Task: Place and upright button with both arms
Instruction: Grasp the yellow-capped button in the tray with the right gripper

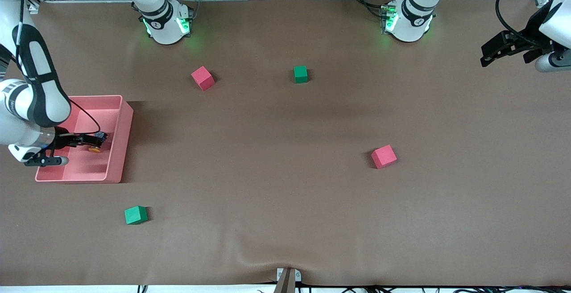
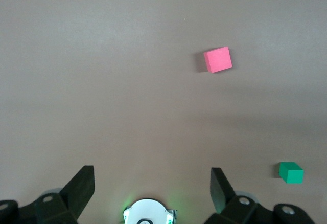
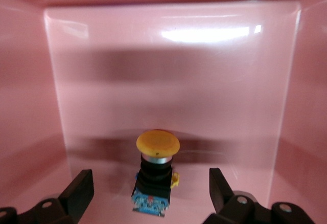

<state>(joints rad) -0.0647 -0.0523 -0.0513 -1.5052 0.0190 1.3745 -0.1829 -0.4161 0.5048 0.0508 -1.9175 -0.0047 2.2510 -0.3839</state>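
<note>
My right gripper must move about 3 cm farther down to the button's black body (image 3: 154, 175) before closing.
The button (image 3: 156, 169) has an orange cap, a black body and a blue base. It lies in the pink tray (image 1: 121, 138) at the right arm's end of the table, where its cap (image 1: 94, 150) shows as a small orange spot. My right gripper (image 3: 150, 182) reaches down into the tray (image 3: 168, 81), open, with the button between its fingers and touching neither; the blue base faces the gripper. From the front the right gripper (image 1: 101, 138) sits just above the cap. My left gripper (image 1: 487, 55) waits open and empty in the air over the left arm's end of the table, also (image 2: 152, 177).
Two red cubes (image 1: 203, 77) (image 1: 383, 156) and two green cubes (image 1: 300, 74) (image 1: 135, 215) are scattered on the brown table. The left wrist view shows a red cube (image 2: 218, 59) and a green cube (image 2: 291, 173). The tray has no dividers but has raised walls.
</note>
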